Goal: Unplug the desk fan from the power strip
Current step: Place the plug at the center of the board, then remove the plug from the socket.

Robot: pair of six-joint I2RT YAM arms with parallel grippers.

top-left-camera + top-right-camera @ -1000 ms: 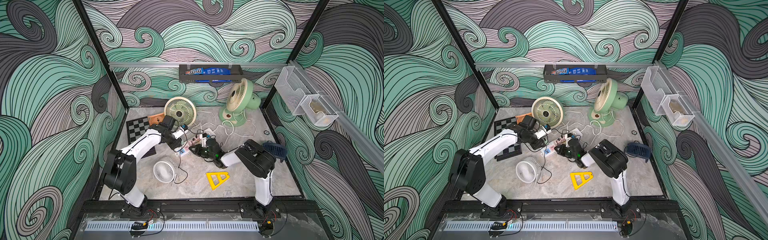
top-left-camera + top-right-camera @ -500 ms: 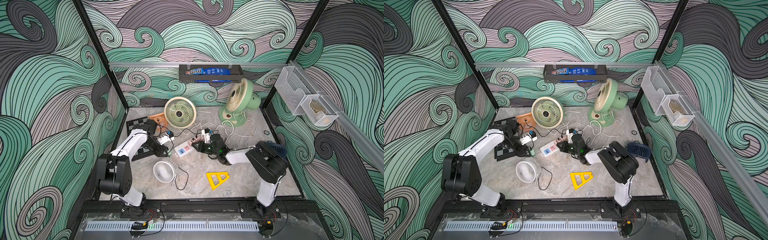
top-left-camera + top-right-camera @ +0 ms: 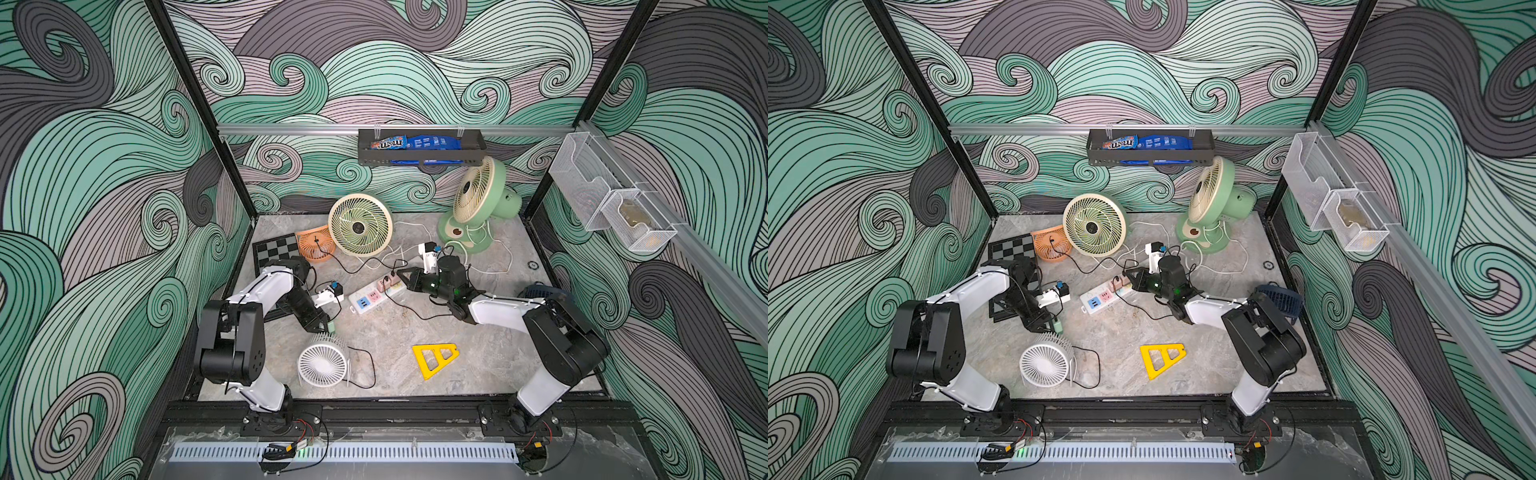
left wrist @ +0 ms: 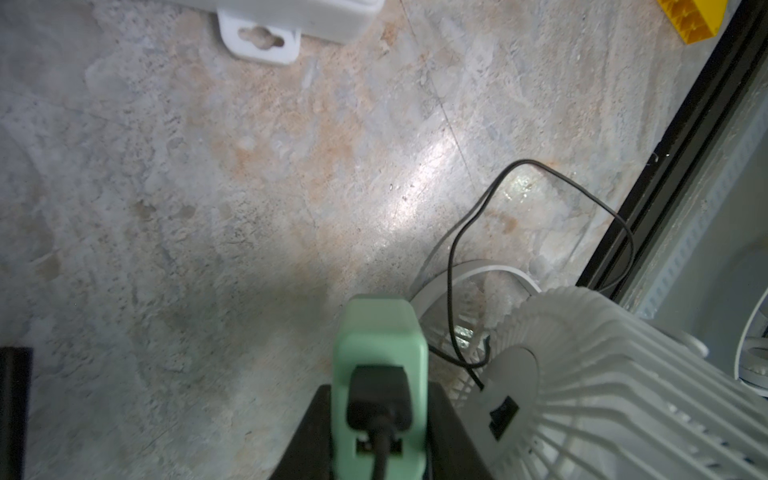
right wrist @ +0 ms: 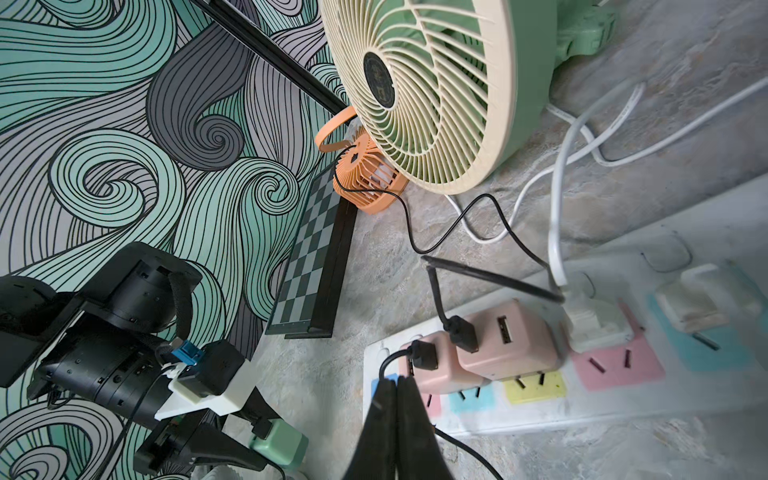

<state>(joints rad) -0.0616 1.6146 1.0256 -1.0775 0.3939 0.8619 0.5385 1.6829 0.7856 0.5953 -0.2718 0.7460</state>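
Note:
The lower end of the green adapter is touching the table beside the white fan, below my fingers. I should let go of the green adapter with my left gripper.
The power strip (image 3: 376,296) (image 3: 1106,294) lies mid-table with two pink adapters (image 5: 509,340) and a white plug in its sockets. My left gripper (image 3: 326,326) (image 3: 1054,326) (image 4: 380,415) is shut on a green adapter (image 4: 380,353) (image 5: 278,446) that has a black cable plugged into it. It holds the adapter clear of the strip, just behind the small white desk fan (image 3: 323,360) (image 4: 602,374). My right gripper (image 3: 401,276) (image 3: 1128,277) (image 5: 397,386) is shut with nothing in it, its tips at the strip's far end beside a pink adapter.
A cream-and-green fan (image 3: 360,224) (image 5: 436,91), an orange fan (image 3: 316,245) and a chessboard (image 3: 274,251) stand at the back left. A tall green fan (image 3: 478,208) is at the back right, a navy fan (image 3: 540,291) behind my right arm. A yellow triangle (image 3: 434,359) lies in front. Cables cross the floor.
My left gripper has drawn the green adapter off the power strip and carried it left and forward to the white fan. The right gripper has risen and moved back and to the right along the strip.

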